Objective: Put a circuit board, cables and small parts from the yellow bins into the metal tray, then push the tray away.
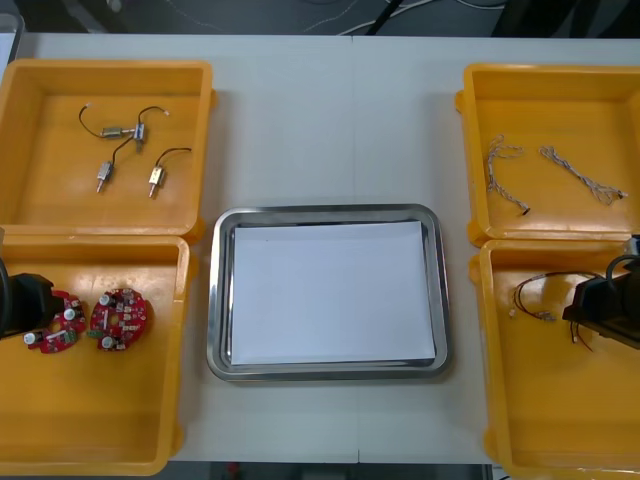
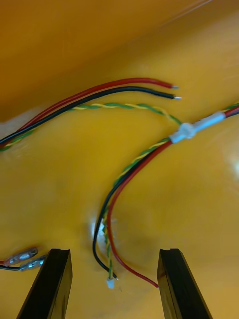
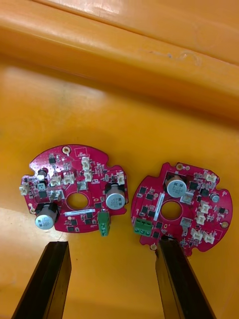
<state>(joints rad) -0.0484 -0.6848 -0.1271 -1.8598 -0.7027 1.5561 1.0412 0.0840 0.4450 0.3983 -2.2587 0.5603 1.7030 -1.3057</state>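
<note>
The metal tray needs to be filled. My right gripper will next pick up the cable bundle by its black and yellow-green wire ends.
Two round red circuit boards [image 1: 120,318] [image 3: 74,189] lie in the near left yellow bin [image 1: 100,410]. My left gripper [image 1: 35,303] [image 3: 112,281] hangs open just above them; one fingertip [image 3: 172,254] is at the edge of the second board [image 3: 181,207]. A bundle of red, black and yellow-green twisted cables [image 1: 545,293] [image 2: 129,174] lies in the near right yellow bin [image 1: 560,400]. My right gripper [image 1: 600,310] [image 2: 114,284] is open low over it, with the cable ends between its fingers. The metal tray [image 1: 220,300], white inside, sits in the middle.
The far left yellow bin [image 1: 60,190] holds several small metal parts [image 1: 125,131] with black leads. The far right yellow bin [image 1: 560,215] holds twisted grey and white cables [image 1: 580,172]. Bare table lies beyond the tray.
</note>
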